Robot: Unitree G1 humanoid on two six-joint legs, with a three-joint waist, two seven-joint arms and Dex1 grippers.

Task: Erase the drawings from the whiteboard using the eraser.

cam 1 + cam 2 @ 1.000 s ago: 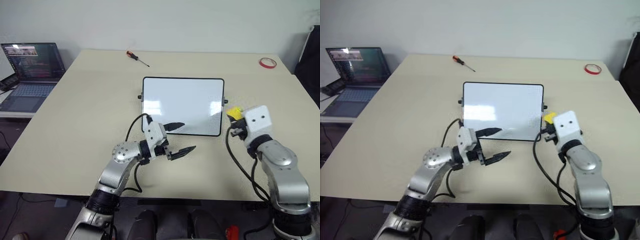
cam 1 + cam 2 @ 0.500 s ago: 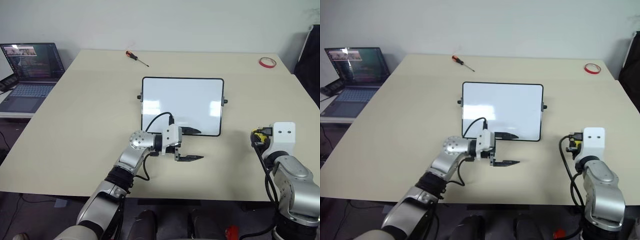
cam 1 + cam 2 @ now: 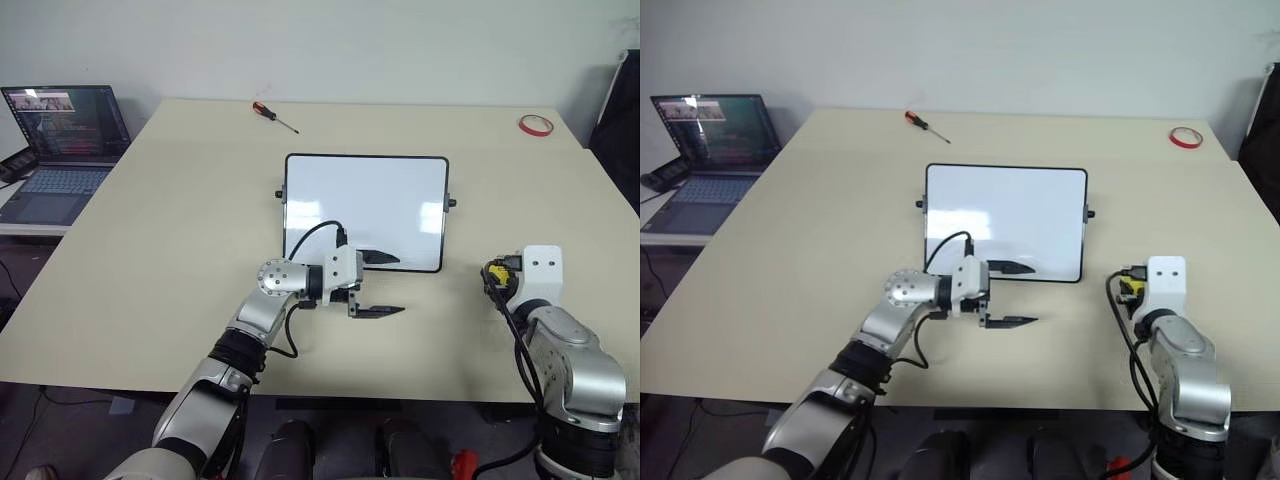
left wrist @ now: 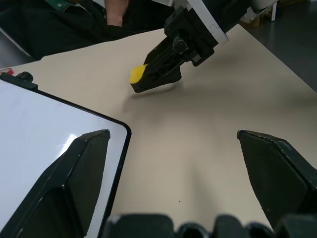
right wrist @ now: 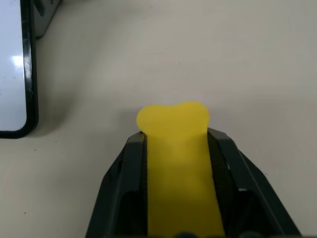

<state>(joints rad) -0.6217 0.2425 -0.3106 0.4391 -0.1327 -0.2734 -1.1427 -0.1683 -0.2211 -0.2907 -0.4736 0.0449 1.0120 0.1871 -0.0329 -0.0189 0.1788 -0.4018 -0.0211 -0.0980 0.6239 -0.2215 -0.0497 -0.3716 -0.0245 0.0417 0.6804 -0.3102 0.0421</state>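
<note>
The yellow eraser (image 3: 498, 273) (image 5: 172, 148) sits low over the tabletop and would stand there, so it is now time for my right gripper to open.
The whiteboard (image 3: 365, 210) stands tilted on its stand in the middle of the table, its far edge raised, black-framed, its face plain white. No drawings are in view. My left gripper (image 3: 399, 285) points rightward at the board's near edge, open, one finger over the board's lower strip and the other over bare table. In the left wrist view the left gripper (image 4: 172, 134) holds nothing. My right gripper (image 3: 492, 272) hovers low over the table, to the right of the board's near right corner, shut on the yellow eraser (image 5: 172, 148). The eraser (image 4: 138, 74) pokes out past the black fingertips.
A red-handled screwdriver (image 3: 273, 115) lies at the table's far left. A red tape ring (image 3: 535, 124) sits at the far right corner. A laptop (image 3: 60, 140) stands open on a side surface to the left. A person in dark clothing (image 4: 74, 20) sits to the right of the table.
My right gripper has carried the eraser away from the board's right edge, down toward the near right of the table. My left gripper slid right along the board's near edge and levelled.
</note>
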